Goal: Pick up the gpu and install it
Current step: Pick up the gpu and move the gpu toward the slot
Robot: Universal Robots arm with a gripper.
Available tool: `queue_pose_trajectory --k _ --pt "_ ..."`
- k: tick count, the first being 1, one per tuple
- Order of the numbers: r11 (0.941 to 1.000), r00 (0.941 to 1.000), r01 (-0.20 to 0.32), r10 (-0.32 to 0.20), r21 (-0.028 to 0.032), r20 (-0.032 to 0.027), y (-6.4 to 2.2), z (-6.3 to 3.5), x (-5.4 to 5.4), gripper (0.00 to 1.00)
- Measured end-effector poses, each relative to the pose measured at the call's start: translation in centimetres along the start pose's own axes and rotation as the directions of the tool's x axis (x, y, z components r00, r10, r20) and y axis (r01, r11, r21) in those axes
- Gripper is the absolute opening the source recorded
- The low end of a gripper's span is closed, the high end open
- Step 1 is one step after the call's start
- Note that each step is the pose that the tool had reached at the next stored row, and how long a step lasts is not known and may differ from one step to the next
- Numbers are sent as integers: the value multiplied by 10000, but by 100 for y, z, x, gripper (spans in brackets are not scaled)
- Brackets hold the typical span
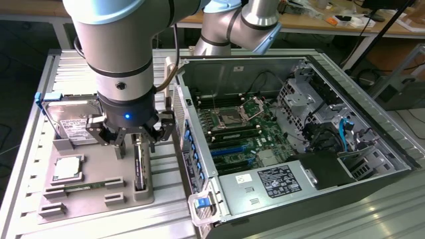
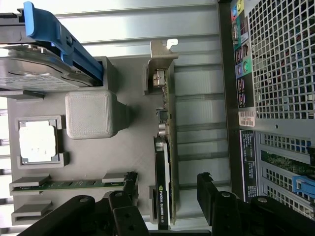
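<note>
My gripper lowers first, then closes on the GPU, since its fingers hang above the GPU's top edge, wide of the GPU's black shroud.
The gpu point(image 1: 139, 169) stands on its thin edge in a slot of the grey tray point(image 1: 99, 172), black shroud and green board showing edge-on. In the wrist view the gpu point(image 2: 164, 162) runs lengthwise with its silver end bracket point(image 2: 162, 56) at the far end. My gripper point(image 1: 135, 147) hangs just above the card's black shroud, away from the bracket end, open. Seen from the wrist, the gripper point(image 2: 167, 194) has one black finger on each side of the card without touching it.
The tray also holds a silver hard drive point(image 1: 74, 122) with a blue handle point(image 2: 54, 34), a processor point(image 1: 67, 168) and a green memory stick point(image 1: 79, 187). The open computer case point(image 1: 371, 164) with its motherboard point(image 1: 239, 134) stands close on the exterior view's right of the tray.
</note>
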State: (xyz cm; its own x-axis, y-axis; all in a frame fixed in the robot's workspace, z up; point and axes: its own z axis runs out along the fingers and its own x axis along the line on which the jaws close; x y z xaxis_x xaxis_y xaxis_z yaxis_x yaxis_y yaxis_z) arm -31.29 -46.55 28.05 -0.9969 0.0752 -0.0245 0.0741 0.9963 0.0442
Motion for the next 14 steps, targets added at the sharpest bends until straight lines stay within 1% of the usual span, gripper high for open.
queue_pose_trajectory --k 14 --pt "10000 10000 0 0 -1 1 -1 17 0 60"
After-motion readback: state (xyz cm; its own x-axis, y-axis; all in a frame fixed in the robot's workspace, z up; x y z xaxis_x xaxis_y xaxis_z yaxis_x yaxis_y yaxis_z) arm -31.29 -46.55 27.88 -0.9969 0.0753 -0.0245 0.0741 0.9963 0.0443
